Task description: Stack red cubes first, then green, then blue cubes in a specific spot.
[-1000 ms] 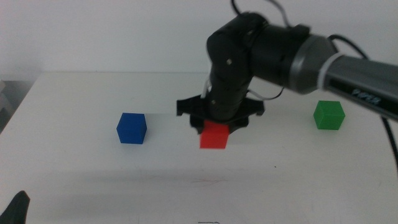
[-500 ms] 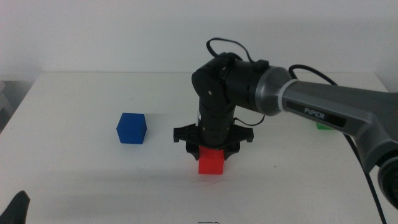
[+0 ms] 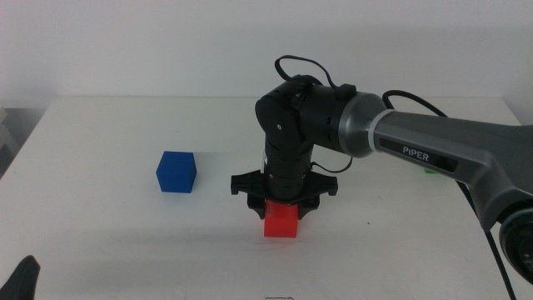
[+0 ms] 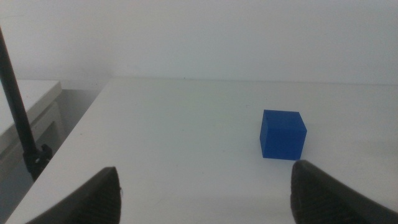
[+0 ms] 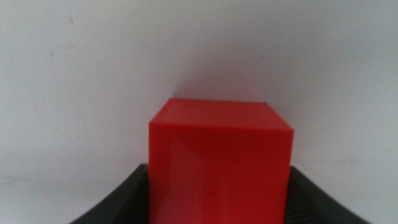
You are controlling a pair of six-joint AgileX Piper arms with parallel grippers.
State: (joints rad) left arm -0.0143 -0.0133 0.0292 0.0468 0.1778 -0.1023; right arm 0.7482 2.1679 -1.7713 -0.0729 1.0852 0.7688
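Observation:
My right gripper is ready to open, because the red cube's lower edge is on the white tabletop in the middle view.
My right gripper (image 3: 281,203) is shut on the red cube (image 3: 281,222) and holds it at or just above the white tabletop near the table's middle. The right wrist view shows the red cube (image 5: 221,158) between the two dark jaws. The blue cube (image 3: 176,172) sits on the table to the left of it, apart; it also shows in the left wrist view (image 4: 283,134). The green cube (image 3: 430,171) is almost wholly hidden behind the right arm; only a sliver shows. My left gripper (image 4: 205,180) is open and empty, raised at the front left.
The white table (image 3: 100,225) ends at a left edge, with a grey ledge and a thin black rod (image 4: 18,118) beyond it. The right arm's long link (image 3: 450,154) crosses the right side of the table.
My right gripper has carried the red cube forward and down to the tabletop. The arm now covers the green cube. The blue cube and the left arm have not moved.

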